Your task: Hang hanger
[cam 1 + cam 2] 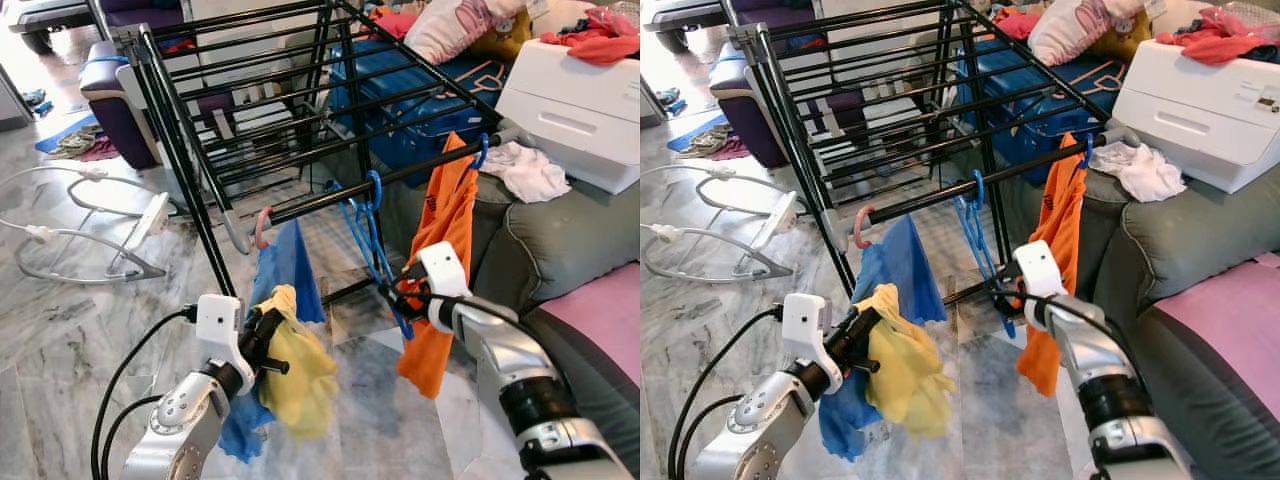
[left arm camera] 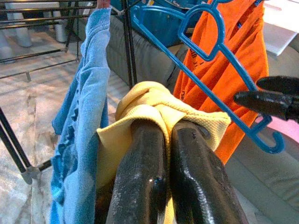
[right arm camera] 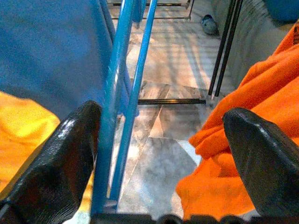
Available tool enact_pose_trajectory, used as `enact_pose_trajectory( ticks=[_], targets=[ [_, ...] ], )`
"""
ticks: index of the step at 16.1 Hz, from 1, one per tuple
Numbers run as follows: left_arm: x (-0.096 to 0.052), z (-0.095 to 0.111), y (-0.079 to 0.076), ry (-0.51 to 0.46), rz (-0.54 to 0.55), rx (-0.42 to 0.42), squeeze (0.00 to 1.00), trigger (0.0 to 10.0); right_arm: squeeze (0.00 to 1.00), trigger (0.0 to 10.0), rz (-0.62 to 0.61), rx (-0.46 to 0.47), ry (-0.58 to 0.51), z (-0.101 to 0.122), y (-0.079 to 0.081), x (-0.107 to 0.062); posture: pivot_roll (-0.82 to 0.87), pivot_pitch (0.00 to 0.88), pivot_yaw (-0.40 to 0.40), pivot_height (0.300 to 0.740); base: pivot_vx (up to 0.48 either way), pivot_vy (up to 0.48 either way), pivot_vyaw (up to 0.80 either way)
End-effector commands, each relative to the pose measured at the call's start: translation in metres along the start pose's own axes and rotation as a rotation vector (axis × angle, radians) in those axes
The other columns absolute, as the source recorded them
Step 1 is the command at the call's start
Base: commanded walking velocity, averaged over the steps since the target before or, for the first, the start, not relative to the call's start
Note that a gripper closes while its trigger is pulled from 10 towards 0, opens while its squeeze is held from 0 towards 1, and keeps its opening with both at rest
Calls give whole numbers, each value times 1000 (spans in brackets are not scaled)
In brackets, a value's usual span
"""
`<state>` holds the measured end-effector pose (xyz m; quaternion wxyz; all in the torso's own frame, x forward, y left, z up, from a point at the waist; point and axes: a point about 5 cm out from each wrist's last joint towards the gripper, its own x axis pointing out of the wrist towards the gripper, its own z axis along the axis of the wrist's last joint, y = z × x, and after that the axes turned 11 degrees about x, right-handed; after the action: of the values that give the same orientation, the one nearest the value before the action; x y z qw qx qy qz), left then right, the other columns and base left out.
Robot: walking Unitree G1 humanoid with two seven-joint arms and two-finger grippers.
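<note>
I need to grab the hanger (image 1: pixel 366 232) by its lower bar (image 1: pixel 398 315) with my right gripper next. The drying rack's front bar fills the hanger's hook, and clothes hang on both sides.
A blue plastic hanger (image 1: pixel 366 232) hangs by its hook from the front rail (image 1: pixel 320 204) of a black drying rack. My right gripper (image 1: pixel 393 296) is open at the hanger's lower end. In the right wrist view the hanger's bars (image 3: pixel 125 98) run between the fingers, close against one finger (image 3: pixel 56 158). My left gripper (image 1: pixel 262 336) is lower left and shut on a yellow cloth (image 1: pixel 300 372), with the cloth wrapped over its fingers (image 2: pixel 140 163). A blue towel (image 1: pixel 292 262) and an orange garment (image 1: pixel 446 250) hang from the same rail on either side of the hanger.
A grey sofa (image 1: pixel 560 250) stands right of the rack, with a white box (image 1: pixel 590 100) and a white cloth (image 1: pixel 526 170) on it. A blue bin (image 1: pixel 420 110) sits behind the rack. A white wire rocker frame (image 1: pixel 90 235) lies on the marble floor at left.
</note>
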<state>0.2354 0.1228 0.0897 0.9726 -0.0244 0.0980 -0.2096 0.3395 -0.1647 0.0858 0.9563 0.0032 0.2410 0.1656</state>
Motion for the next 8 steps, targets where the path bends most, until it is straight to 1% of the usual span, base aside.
enact_pose_trajectory(
  ticks=[1, 2, 4, 6, 8],
  targets=[
    [2, 4, 1, -7, -8, 21, 0, 10000, 0, 10000, 17, -19, -24, 9, 1, 2, -16, 34, 68, 740, 0, 0, 0],
    [2, 4, 0, -5, -9, 21, 0, 10000, 0, 10000, 26, -28, -28, 11, 1, 3, -16, 34, 68, 740, 0, 0, 0],
    [2, 4, 1, 0, -8, 26, 0, 10000, 0, 10000, 47, -77, -50, 24, 1, 7, -16, 34, 68, 740, 0, 0, 0],
    [1, 4, 1, 1, -4, 26, 0, 10000, 0, 10000, 56, -96, -69, 34, 0, 9, -7, 37, 69, 740, 0, 0, 0],
    [1, 4, 1, 2, 0, 24, 0, 10000, 0, 10000, 65, -108, -72, 38, 1, 11, -6, 38, 67, 740, 0, 0, 0]
  ],
)
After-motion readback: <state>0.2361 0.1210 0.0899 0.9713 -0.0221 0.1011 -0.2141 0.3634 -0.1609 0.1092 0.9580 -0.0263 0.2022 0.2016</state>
